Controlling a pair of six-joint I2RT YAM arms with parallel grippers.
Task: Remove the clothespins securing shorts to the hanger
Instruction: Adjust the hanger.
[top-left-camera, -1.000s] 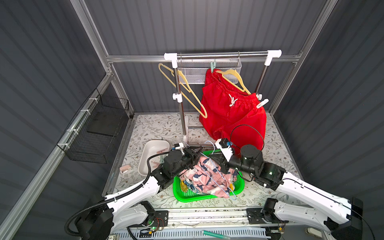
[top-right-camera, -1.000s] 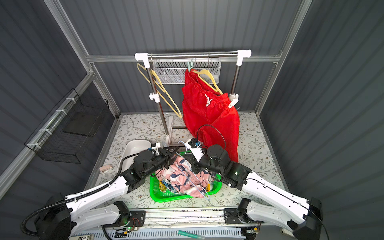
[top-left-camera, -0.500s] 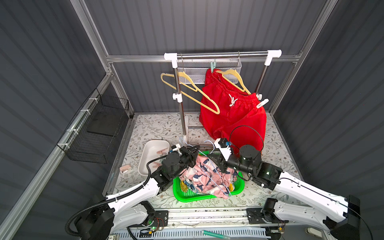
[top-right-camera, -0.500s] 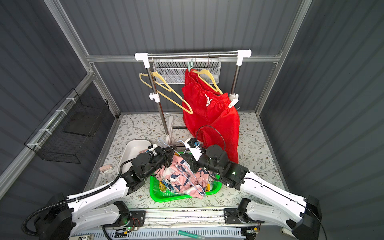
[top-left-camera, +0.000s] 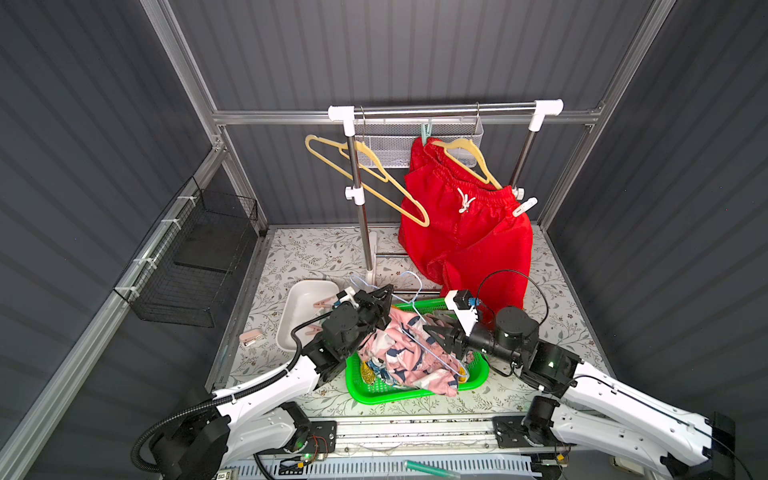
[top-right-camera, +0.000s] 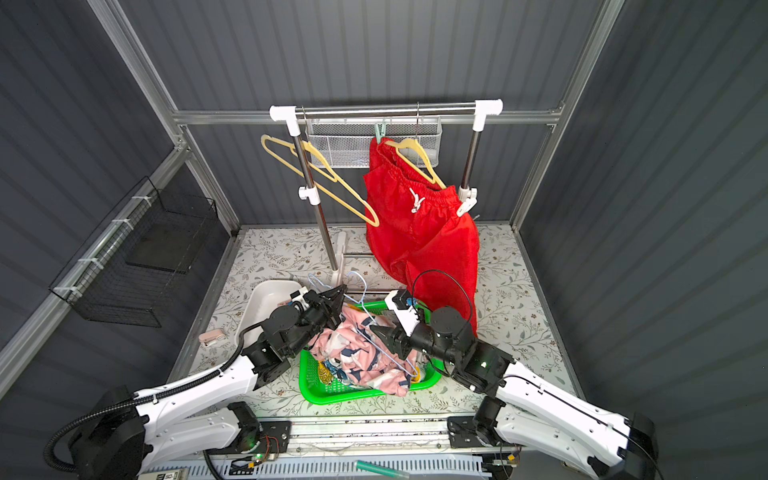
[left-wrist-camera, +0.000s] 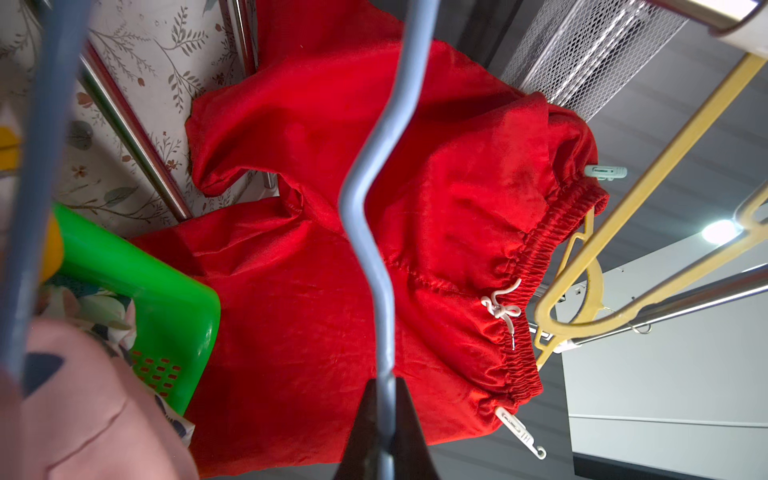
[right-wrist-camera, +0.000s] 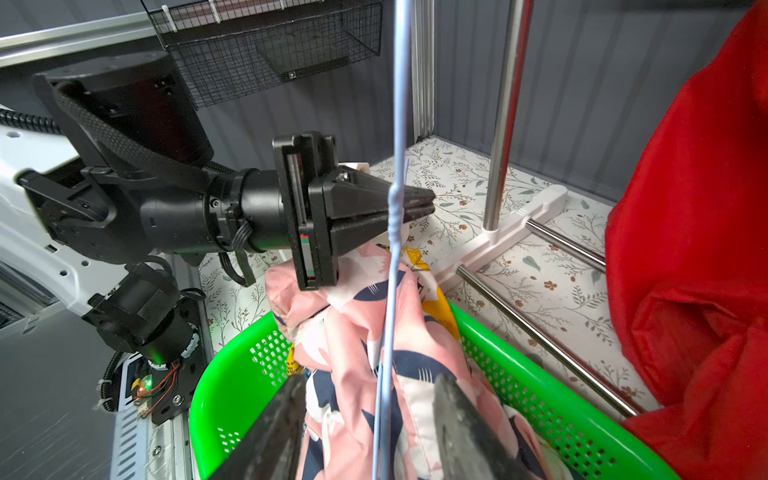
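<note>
The robot's right gripper will grab the side wire of the blue wire hanger (top-left-camera: 432, 353) next, so the blue hanger's hook stays free to hang on the bar.
My left gripper (top-left-camera: 389, 289) (left-wrist-camera: 386, 386) is shut on a shoulder of a blue wire hanger (top-left-camera: 432, 353) (left-wrist-camera: 374, 249). The hanger lies across the pink bird-print shorts (top-left-camera: 409, 357) (right-wrist-camera: 353, 332) in the green basket (top-left-camera: 390, 395). My right gripper (top-left-camera: 428, 332) (right-wrist-camera: 370, 386) is open, its fingers on either side of the hanger wire (right-wrist-camera: 395, 249) and clear of it. Red shorts (top-left-camera: 465, 232) (left-wrist-camera: 436, 208) hang on a yellow hanger (top-left-camera: 469, 153). A mint clothespin (top-left-camera: 425, 132) (left-wrist-camera: 604, 172) and a white clothespin (top-left-camera: 524, 206) (left-wrist-camera: 519, 430) pin them.
An empty yellow hanger (top-left-camera: 374, 174) hangs at the left end of the rail, by the rack's post (top-left-camera: 361, 216). A white tray (top-left-camera: 303, 328) left of the basket holds pink clothespins (top-left-camera: 324, 303). A black wire basket (top-left-camera: 195, 266) is on the left wall.
My left gripper has shut on the blue hanger's shoulder. My right gripper has opened and let go of the wire. The empty yellow hanger has swung on the rail.
</note>
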